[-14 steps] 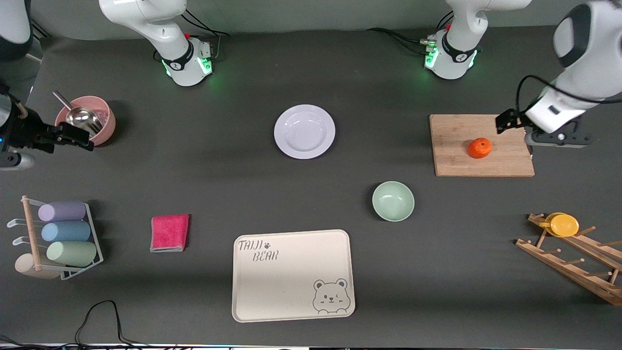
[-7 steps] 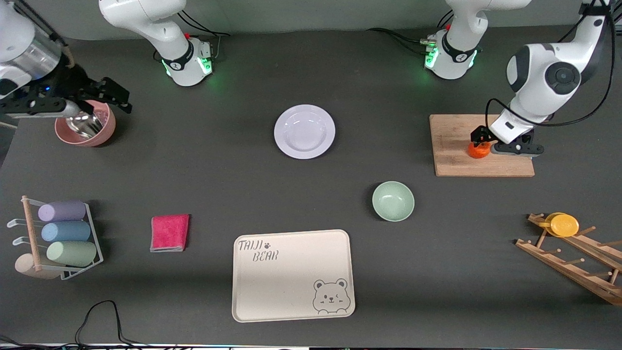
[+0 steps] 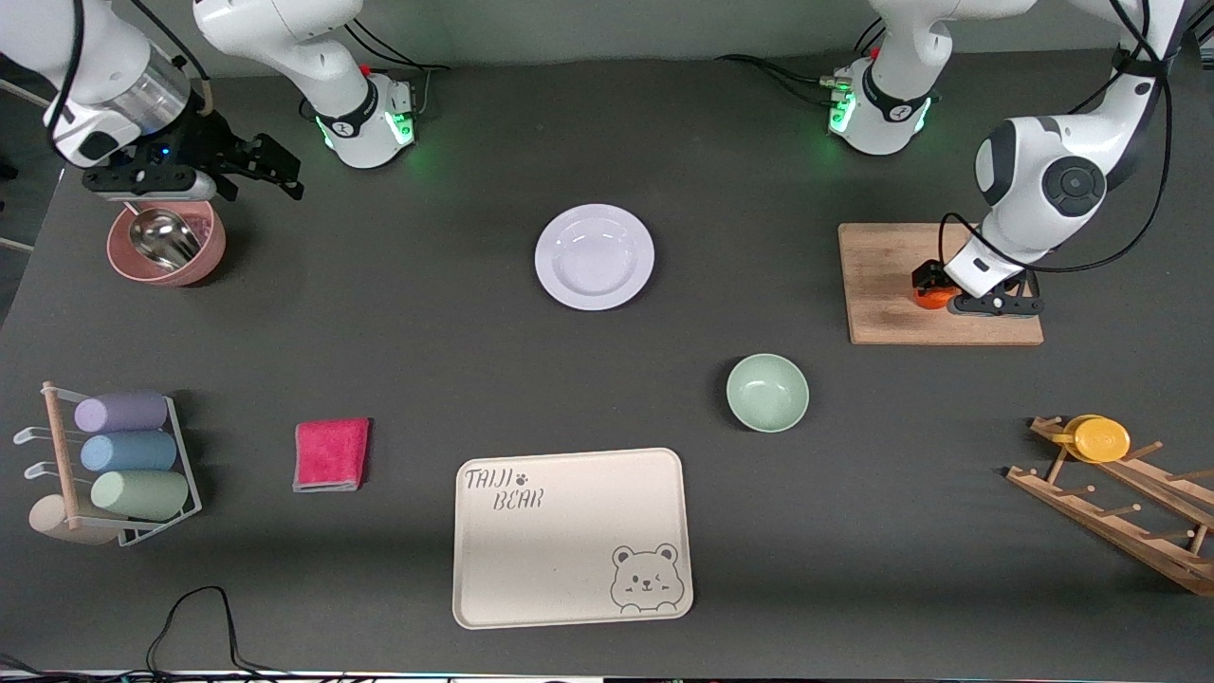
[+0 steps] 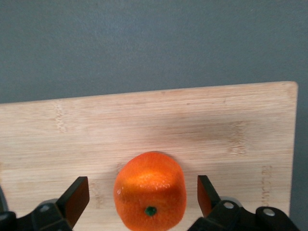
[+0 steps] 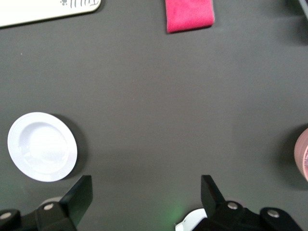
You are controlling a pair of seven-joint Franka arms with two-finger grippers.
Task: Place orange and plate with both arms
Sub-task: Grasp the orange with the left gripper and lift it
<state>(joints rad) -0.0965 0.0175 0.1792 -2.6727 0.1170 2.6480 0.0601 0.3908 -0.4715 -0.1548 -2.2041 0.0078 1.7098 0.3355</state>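
Note:
Next, the left gripper grabs the orange by its round body (image 3: pixel 933 298). Then it places the orange on the white plate (image 3: pixel 594 256).
The orange (image 3: pixel 932 300) lies on a wooden cutting board (image 3: pixel 882 285) toward the left arm's end of the table. My left gripper (image 3: pixel 934 287) is low over it and open, with one finger (image 4: pixel 77 199) on each side of the orange (image 4: pixel 150 190) and a gap on both sides. The white plate (image 3: pixel 594 256) lies bare mid-table and also shows in the right wrist view (image 5: pixel 42 146). My right gripper (image 3: pixel 278 173) is open and empty in the air (image 5: pixel 144 192), beside a pink bowl (image 3: pixel 167 243) and well away from the plate.
The pink bowl holds a metal scoop. A pale green bowl (image 3: pixel 767 392) and a beige bear tray (image 3: pixel 572 537) lie nearer the camera than the plate. A pink cloth (image 3: pixel 331 453), a rack of cups (image 3: pixel 119 465) and a wooden rack with a yellow cup (image 3: pixel 1100 439) stand along the sides.
My left gripper has come in from the board's edge and dropped around the orange. My right gripper has swung from the table's end up past the pink bowl, toward the middle.

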